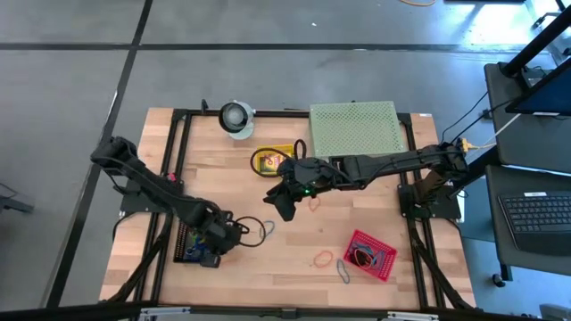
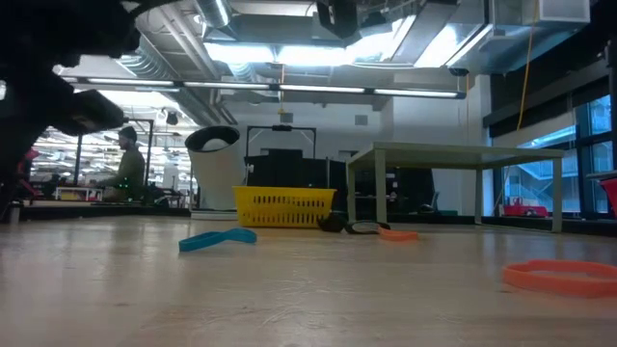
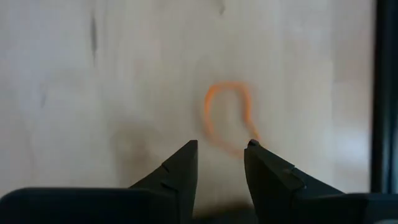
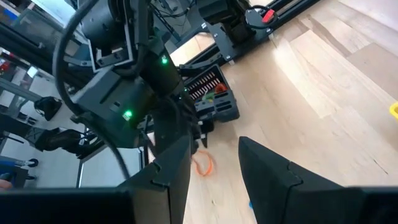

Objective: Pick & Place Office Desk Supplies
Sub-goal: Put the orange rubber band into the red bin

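Observation:
My left gripper is going to grab the orange rubber band next by a section of its loop, which leaves the rest of the rubber band free for handling.
An orange rubber band lies flat on the wooden table just beyond the open fingers of my left gripper. That gripper points down over the near left of the table, and the right wrist view shows the same band under it. My right gripper hangs open and empty over the table's middle. A blue band lies between the two grippers. Another orange band lies beside the right gripper.
A black tray holding small items sits beside the left gripper. A yellow container, a white-grey roll and a pale green perforated stand stand at the back. A red basket, an orange band and a blue band lie near right.

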Tool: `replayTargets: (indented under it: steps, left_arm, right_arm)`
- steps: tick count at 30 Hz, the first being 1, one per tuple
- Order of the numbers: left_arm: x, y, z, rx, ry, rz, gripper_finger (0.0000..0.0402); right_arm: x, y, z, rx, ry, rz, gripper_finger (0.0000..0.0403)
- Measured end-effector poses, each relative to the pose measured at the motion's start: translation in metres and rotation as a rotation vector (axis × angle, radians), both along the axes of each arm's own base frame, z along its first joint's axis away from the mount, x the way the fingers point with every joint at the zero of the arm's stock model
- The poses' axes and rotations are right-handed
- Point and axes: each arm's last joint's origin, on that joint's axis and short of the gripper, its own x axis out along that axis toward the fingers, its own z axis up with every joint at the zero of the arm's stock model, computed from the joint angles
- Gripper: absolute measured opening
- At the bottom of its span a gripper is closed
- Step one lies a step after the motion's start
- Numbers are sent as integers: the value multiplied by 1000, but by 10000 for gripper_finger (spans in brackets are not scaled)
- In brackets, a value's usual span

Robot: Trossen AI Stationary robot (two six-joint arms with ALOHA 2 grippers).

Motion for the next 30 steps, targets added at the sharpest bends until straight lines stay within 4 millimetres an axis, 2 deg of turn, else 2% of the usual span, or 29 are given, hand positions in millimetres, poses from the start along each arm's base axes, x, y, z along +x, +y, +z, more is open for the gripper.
replayTargets:
  steps: [7, 21, 25, 30]
  left_arm:
    - [10, -7, -7, -2, -77, -38, 146]
    - [14, -21, -48, 126, -4, -121, 144]
    - [15, -21, -58, 147, 34, -62, 113]
    - [16, -20, -65, 150, 74, -61, 17]
  right_arm:
    - [-2, 2, -3, -9, 34, 8, 136]
    - [-2, 2, -2, -19, 26, 13, 136]
    - [-2, 2, -2, -21, 26, 15, 136]
    - [-2, 2, -2, -20, 26, 14, 136]
